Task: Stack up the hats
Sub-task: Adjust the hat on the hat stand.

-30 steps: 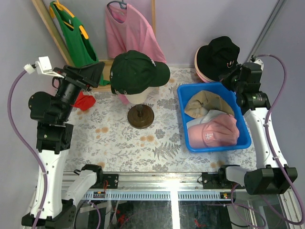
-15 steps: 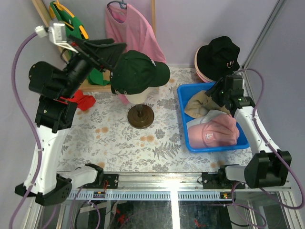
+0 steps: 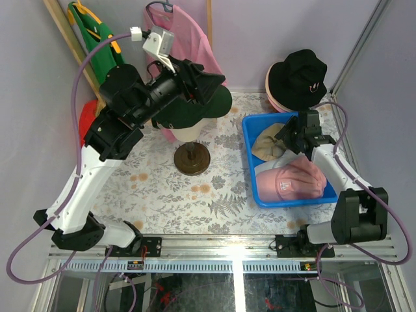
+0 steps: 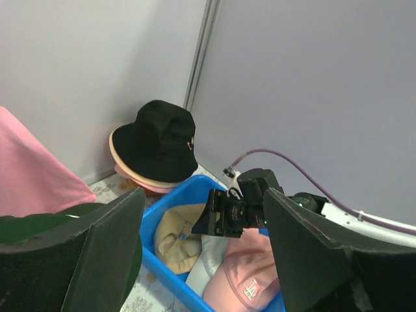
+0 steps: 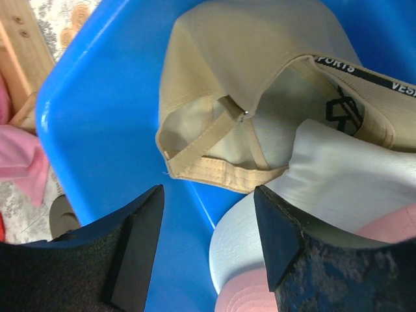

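My right gripper will take the upturned tan cap by its rim (image 3: 262,155) (image 5: 220,171) beside the back strap to stack it, and the opposite rim stays free for my left gripper.
A black bucket hat (image 3: 298,75) sits on a pink bucket hat (image 3: 272,96) in the back right corner. The blue bin (image 3: 249,164) holds a tan cap (image 3: 263,144), a white cap (image 3: 270,168) and a pink cap (image 3: 292,182). My right gripper (image 3: 283,138) hangs open just above the upturned tan cap (image 5: 227,84), beside the white cap (image 5: 325,169), nothing between its fingers. A dark green cap (image 3: 185,114) rests on the mannequin head. My left gripper (image 3: 211,86) is raised over it, open and empty, facing the bin (image 4: 159,221) and the black hat (image 4: 159,146).
A pink T-shirt (image 3: 188,45) and a green T-shirt (image 3: 97,52) hang on a wooden rack (image 3: 62,39) at the back. The mannequin's round brown base (image 3: 192,158) stands mid-table. Something red (image 3: 88,117) lies behind my left arm. Walls close in at the back and right.
My right gripper left the black bucket hat, opened and dropped into the bin over the tan cap. My left arm swung up and right from the table's left side to above the green cap.
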Motion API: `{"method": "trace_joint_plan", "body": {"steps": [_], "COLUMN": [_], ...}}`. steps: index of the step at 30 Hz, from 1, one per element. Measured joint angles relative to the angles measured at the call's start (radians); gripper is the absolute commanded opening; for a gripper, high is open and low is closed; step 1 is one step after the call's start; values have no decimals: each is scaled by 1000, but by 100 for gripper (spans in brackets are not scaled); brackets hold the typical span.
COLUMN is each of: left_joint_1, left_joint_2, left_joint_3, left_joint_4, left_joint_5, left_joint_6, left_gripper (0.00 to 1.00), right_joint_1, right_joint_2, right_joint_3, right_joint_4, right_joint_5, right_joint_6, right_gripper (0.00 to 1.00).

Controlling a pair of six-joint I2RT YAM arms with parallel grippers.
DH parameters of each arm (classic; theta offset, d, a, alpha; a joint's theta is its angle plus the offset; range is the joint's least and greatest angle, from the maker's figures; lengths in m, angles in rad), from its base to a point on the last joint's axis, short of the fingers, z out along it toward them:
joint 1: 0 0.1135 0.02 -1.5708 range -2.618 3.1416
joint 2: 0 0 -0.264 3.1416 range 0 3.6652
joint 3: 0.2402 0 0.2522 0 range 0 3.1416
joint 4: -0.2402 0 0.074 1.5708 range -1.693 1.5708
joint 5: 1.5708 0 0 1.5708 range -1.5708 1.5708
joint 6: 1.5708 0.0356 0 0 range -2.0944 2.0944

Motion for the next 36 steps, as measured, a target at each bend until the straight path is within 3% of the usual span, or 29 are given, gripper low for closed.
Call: {"method": "trace_joint_plan", "body": {"steps": [16,23,32,36], "left_joint_1": [-63,-72,-73,-73], "left_joint_2": [10,7,6,6], "left_joint_3": [0,-21,-62,-62], "left_joint_4": [-19,13,32,33], "left_joint_5": [-38,-45,-62,-62], "left_joint_6": [51,61,93,106], "left_gripper": [73,73,73,73], "right_joint_1": [0,0,0,0], "right_joint_2": [171,205,257,242], "right_joint_3": [-6,-8,-12,-16], "right_joint_4": [128,270,364,367], "right_joint_5": [150,171,156,129], "right_joint_6": [-65,-90,-89,-77], "right_gripper": [66,63,5,0]}}
